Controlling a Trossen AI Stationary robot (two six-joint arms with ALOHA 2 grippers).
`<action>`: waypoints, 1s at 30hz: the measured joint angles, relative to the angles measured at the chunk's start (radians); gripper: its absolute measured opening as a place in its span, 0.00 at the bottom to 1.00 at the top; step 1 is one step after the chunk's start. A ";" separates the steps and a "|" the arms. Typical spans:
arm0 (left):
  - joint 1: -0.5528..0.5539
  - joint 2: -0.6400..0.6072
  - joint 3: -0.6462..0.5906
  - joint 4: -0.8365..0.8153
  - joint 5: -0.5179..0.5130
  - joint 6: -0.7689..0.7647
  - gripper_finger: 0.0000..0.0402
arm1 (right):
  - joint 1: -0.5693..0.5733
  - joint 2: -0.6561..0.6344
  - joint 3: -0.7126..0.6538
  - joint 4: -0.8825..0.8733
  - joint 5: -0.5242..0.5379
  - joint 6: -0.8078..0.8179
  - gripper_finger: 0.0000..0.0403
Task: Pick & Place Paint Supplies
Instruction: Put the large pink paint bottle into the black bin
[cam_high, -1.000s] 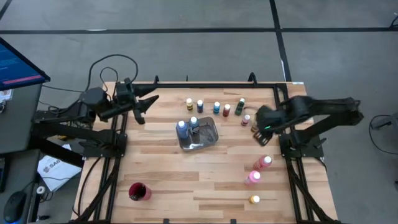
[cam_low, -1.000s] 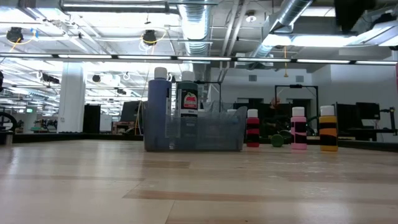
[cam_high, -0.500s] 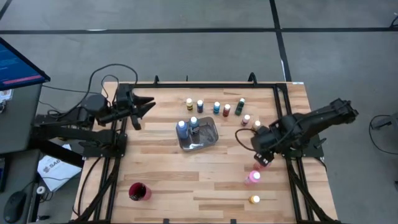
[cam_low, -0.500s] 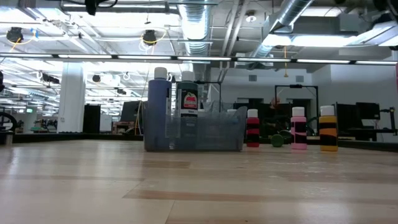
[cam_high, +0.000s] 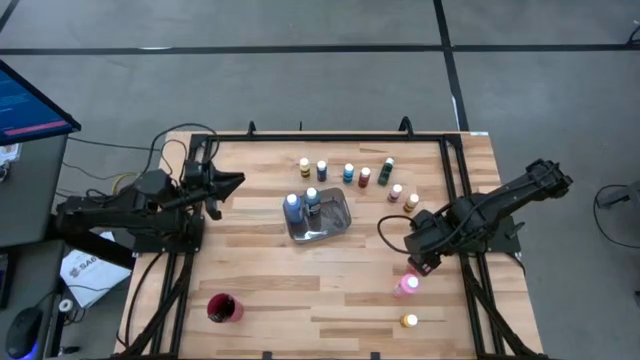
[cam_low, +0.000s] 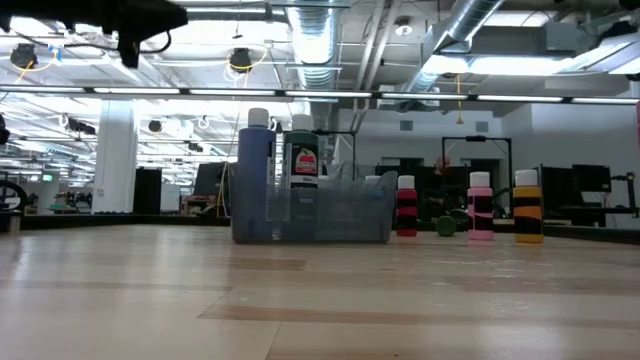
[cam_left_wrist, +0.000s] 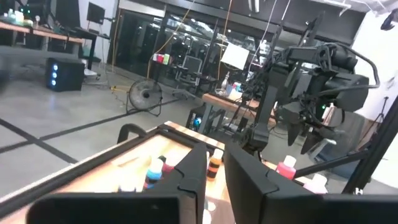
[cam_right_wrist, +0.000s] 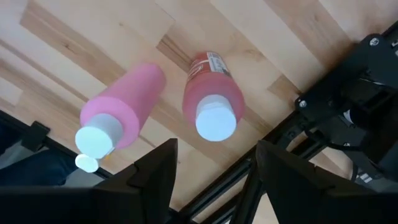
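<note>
My right gripper's fingers are above and short of the cap, so I need to lower it toward the cap before it closes on the white cap (cam_right_wrist: 216, 118).
Two pink paint bottles stand near the right edge. In the right wrist view the redder one (cam_right_wrist: 211, 99) is straight below my open right gripper (cam_right_wrist: 214, 168), its white cap between the fingers' lines and clear of them. The lighter one (cam_right_wrist: 121, 106) stands beside it (cam_high: 406, 285). From above, my right gripper (cam_high: 416, 260) hides the redder bottle. A yellow bottle (cam_high: 409, 321) stands nearer the front. My left gripper (cam_high: 228, 182) hovers at the far left, holding nothing, with a narrow gap between its fingers (cam_left_wrist: 214, 168).
A grey plastic tray (cam_high: 335, 222) at the middle holds a blue bottle (cam_high: 292, 203) and a green one (cam_high: 312, 197). Several bottles stand in a row (cam_high: 348, 173) behind it. A red cup (cam_high: 223, 308) sits at the near left.
My right gripper has moved from the far-right bottles toward the near edge and now hangs over the redder pink bottle. My left arm has drawn back toward the left edge, and its fingers have closed from a wide spread to a narrow gap.
</note>
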 joint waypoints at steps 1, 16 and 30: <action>0.000 -0.018 -0.018 -0.001 0.002 -0.010 0.11 | 0.000 0.001 0.001 0.000 0.001 -0.005 0.53; 0.000 -0.171 -0.171 0.023 0.014 -0.104 0.01 | 0.016 -0.008 -0.178 0.152 -0.027 -0.054 0.53; 0.000 -0.170 -0.206 0.022 0.009 -0.115 0.01 | 0.018 -0.008 -0.213 0.161 0.002 -0.101 0.41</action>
